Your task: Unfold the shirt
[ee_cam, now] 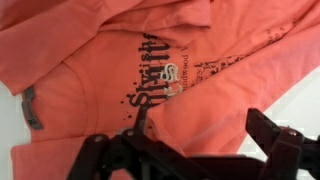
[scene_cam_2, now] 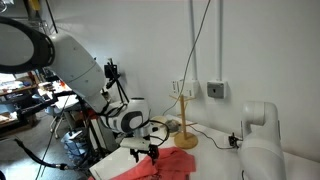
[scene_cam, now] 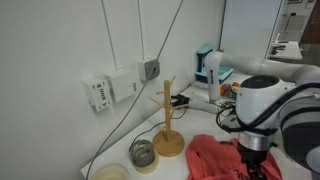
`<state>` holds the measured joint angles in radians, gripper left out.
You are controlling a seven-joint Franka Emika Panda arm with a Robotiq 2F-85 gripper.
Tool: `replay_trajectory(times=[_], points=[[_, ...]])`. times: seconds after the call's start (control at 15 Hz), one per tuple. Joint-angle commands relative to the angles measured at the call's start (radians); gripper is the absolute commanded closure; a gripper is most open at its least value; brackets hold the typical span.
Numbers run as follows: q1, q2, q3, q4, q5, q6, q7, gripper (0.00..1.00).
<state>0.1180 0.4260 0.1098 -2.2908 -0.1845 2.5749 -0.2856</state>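
The shirt needs unfolding, so my gripper will grab the folded flap (ee_cam: pixel 200 100) lying diagonally over it. The printed layer should stay free.
The salmon-red shirt (ee_cam: pixel 90 70) fills the wrist view, with its dark printed mark (ee_cam: pixel 150 75) showing and a folded flap (ee_cam: pixel 200 100) lying diagonally over it. My gripper (ee_cam: pixel 185 140) is open and comes in from the bottom of that view. Its dark fingers (ee_cam: pixel 270 135) straddle the flap's lower part. In both exterior views the shirt (scene_cam: pixel 212 157) (scene_cam_2: pixel 150 168) lies crumpled on the white table. The gripper (scene_cam: pixel 252 158) (scene_cam_2: pixel 150 153) hangs just over it, and I cannot tell whether it touches the cloth.
A wooden mug-tree stand (scene_cam: pixel 168 122) (scene_cam_2: pixel 185 122) rises beside the shirt near the wall. A small stack of tape rolls (scene_cam: pixel 143 153) and a pale bowl (scene_cam: pixel 112 173) sit by the table edge. Cables and wall sockets (scene_cam: pixel 110 90) run along the wall.
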Motion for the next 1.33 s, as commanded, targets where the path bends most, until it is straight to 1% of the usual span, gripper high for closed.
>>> replay_trajectory(times=[0.0,0.47,0.53,0.6,0.67,0.73,0.8,0.87,1.07,1.2,1.27], points=[[-0.009,0.019,0.005,0.006,-0.018,0.010,-0.006,0.00],[-0.001,0.113,0.000,0.095,-0.044,0.011,-0.015,0.00],[-0.002,0.124,0.000,0.107,-0.044,0.009,-0.016,0.02],[-0.004,0.133,0.000,0.117,-0.043,0.008,-0.018,0.08],[-0.005,0.143,-0.001,0.126,-0.043,0.007,-0.018,0.12],[-0.006,0.151,-0.002,0.134,-0.043,0.006,-0.019,0.28],[-0.008,0.158,-0.001,0.141,-0.041,0.005,-0.021,0.34],[-0.008,0.165,-0.002,0.147,-0.041,0.004,-0.020,0.38],[-0.008,0.180,-0.001,0.160,-0.041,0.002,-0.020,0.63],[-0.008,0.187,0.000,0.167,-0.040,0.002,-0.020,0.77],[-0.008,0.189,0.000,0.169,-0.040,0.002,-0.019,0.85]])
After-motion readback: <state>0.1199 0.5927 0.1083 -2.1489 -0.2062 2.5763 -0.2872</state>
